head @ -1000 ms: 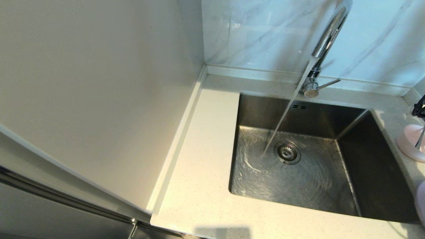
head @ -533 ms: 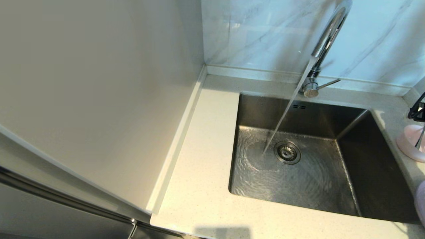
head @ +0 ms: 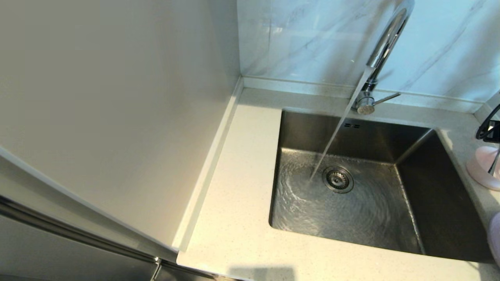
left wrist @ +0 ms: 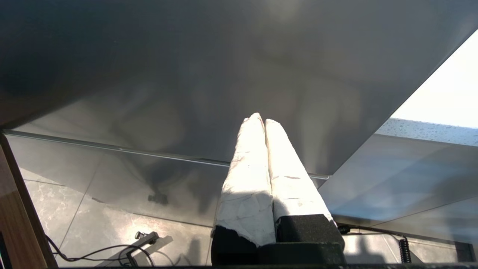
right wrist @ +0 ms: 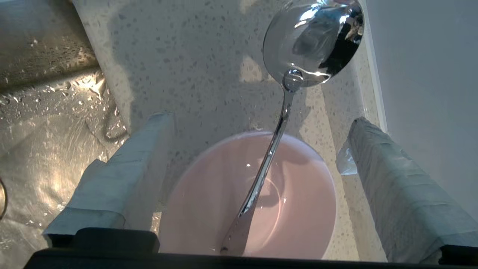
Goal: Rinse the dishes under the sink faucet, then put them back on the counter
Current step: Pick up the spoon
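Note:
The silver spoon's neck (right wrist: 289,92) is beyond the fingers of my right gripper, so I need to move it toward the round end (right wrist: 312,42) before it closes on the neck.
The sink faucet (head: 384,47) pours a slanting stream into the steel sink (head: 351,210), and water spreads around the drain. On the counter (head: 242,218) right of the sink stands the pale pink bowl (right wrist: 291,209), also seen as the bowl (head: 480,171) in the head view. The silver spoon (right wrist: 278,134) leans in it with its handle end inside and its round end beyond the rim. My right gripper (right wrist: 259,119) hangs open above the bowl, one finger on each side, holding nothing. A lavender plate edge (head: 495,234) shows at the far right. My left gripper (left wrist: 260,118) is shut and empty.
A tall grey cabinet side (head: 117,117) walls the counter's left. The glossy marbled panel (head: 304,39) stands behind the faucet. A black part of my right arm (head: 490,132) shows at the right edge. The left gripper points at the tall grey cabinet beside the counter.
The black part of my right arm has come slightly further into the head view from the right edge. Water keeps running; bowl and spoon have not moved.

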{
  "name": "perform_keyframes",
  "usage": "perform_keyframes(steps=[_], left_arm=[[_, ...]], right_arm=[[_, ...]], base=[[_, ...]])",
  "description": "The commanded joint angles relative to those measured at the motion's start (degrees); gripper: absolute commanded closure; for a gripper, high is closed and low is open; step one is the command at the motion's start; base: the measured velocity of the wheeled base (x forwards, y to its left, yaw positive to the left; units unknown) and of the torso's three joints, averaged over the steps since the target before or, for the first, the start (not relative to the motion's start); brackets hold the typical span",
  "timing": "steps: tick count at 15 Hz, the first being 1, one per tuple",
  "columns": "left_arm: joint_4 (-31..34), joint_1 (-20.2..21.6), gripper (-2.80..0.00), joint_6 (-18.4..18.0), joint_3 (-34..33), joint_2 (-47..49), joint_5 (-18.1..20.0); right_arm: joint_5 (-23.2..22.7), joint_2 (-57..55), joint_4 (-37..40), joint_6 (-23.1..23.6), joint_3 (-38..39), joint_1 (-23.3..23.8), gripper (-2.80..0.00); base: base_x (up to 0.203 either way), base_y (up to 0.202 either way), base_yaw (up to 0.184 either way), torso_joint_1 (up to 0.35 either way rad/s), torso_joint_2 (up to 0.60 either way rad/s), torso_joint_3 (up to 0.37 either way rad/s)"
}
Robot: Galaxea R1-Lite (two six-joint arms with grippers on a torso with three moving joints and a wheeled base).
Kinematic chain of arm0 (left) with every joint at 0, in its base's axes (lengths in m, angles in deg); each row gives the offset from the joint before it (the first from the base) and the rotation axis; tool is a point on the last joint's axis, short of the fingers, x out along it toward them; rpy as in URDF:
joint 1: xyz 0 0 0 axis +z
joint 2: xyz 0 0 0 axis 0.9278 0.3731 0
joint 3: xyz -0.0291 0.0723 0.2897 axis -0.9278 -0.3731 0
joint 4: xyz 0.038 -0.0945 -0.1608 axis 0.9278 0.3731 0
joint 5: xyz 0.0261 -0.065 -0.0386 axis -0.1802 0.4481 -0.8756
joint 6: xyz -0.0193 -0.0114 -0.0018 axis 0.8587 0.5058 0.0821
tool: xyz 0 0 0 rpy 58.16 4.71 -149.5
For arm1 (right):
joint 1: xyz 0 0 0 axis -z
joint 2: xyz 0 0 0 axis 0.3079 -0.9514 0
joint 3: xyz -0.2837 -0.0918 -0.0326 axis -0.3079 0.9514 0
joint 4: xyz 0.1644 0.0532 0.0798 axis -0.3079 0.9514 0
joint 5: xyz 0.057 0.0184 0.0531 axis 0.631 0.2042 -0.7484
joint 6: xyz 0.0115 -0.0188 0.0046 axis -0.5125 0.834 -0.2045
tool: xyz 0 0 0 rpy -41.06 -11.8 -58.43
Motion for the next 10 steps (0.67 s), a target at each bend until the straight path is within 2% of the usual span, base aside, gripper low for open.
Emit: perform_keyframes(steps=[1, 10], left_arm=[[0.0, 0.0, 0.00, 0.0, 0.0, 0.0, 0.0], [0.0, 0.0, 0.00, 0.0, 0.0, 0.0, 0.0]], right_arm=[[0.1, -1.2, 0.2, 0.0, -1.2, 0.0, -2.80], [0.2, -3.4, 0.5, 0.1, -3.7, 0.5, -2.80]], base=[[0.000, 0.000, 0.000, 0.000, 0.00, 0.000], [0.000, 0.000, 0.000, 0.000, 0.00, 0.000]])
